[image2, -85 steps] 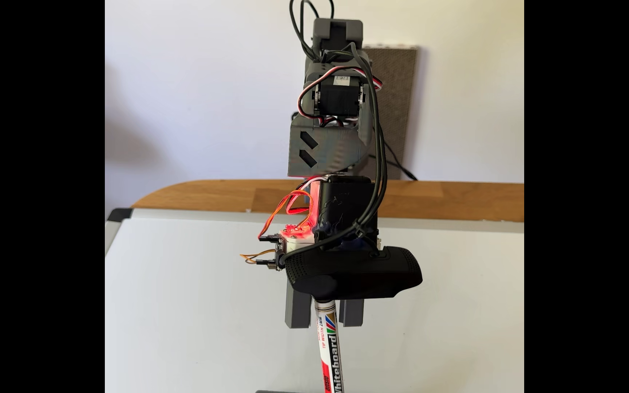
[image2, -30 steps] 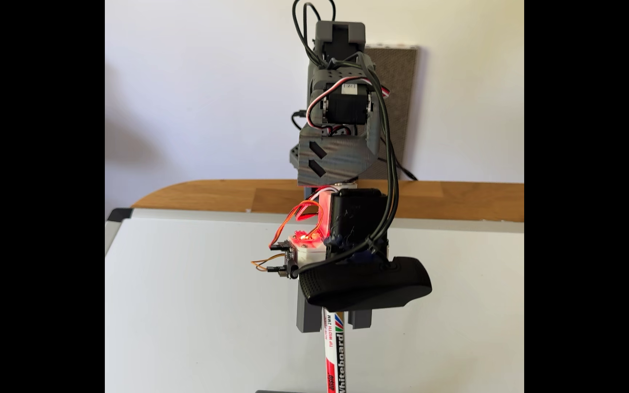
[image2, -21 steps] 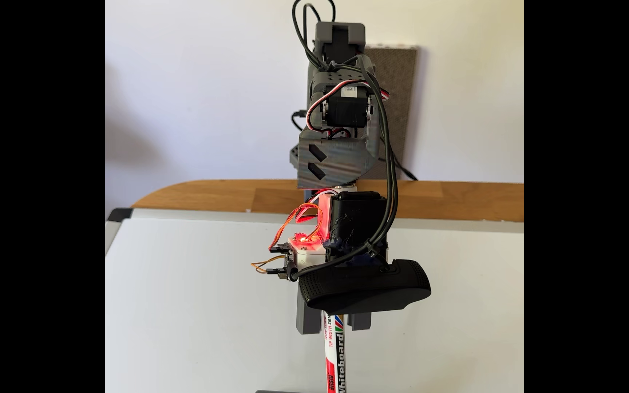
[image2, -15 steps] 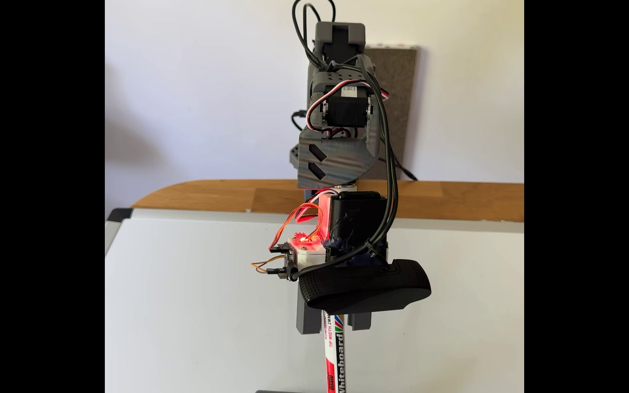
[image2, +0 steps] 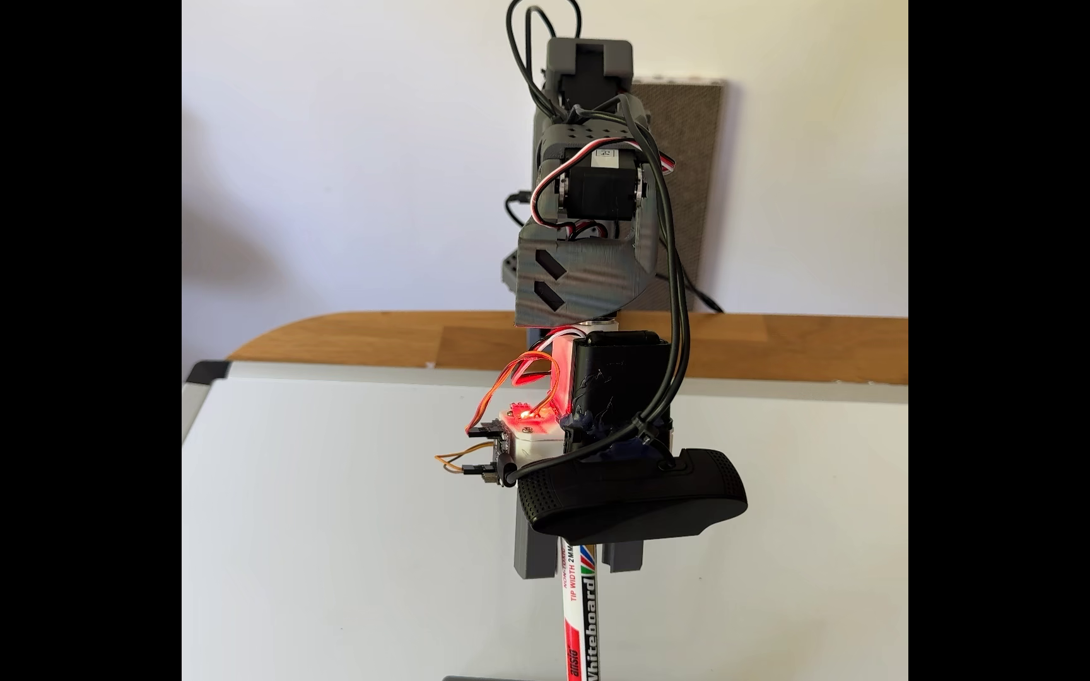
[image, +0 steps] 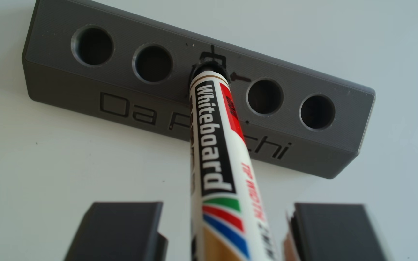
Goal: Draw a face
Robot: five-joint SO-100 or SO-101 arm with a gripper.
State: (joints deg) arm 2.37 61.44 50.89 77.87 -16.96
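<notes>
My gripper grabs the white whiteboard marker by its body above the printed word "Whiteboard" next, to draw a face.
A white marker (image: 215, 150) labelled "Whiteboard" stands tip-down in the middle hole of a grey block (image: 59, 75) engraved "Da Pinchi". My gripper (image: 226, 204) is open, one dark grey finger on each side of the marker's barrel and a gap on both sides. In the fixed view the gripper (image2: 580, 573) hangs under the black webcam, straddling the upper part of the marker (image2: 585, 628). The face is out of view. The whiteboard (image2: 332, 524) around the arm is plain white.
The block has several holes, and those beside the marker's are empty (image: 152, 64). Small black pen scribbles (image: 238, 76) ring the marker's hole. A sliver of the block (image2: 470, 678) shows at the bottom edge. The wooden table (image2: 365, 340) lies beyond the whiteboard.
Since 2.8 s ago the gripper has shifted slightly right and lower along the marker. Over the last half second nothing visibly moves.
</notes>
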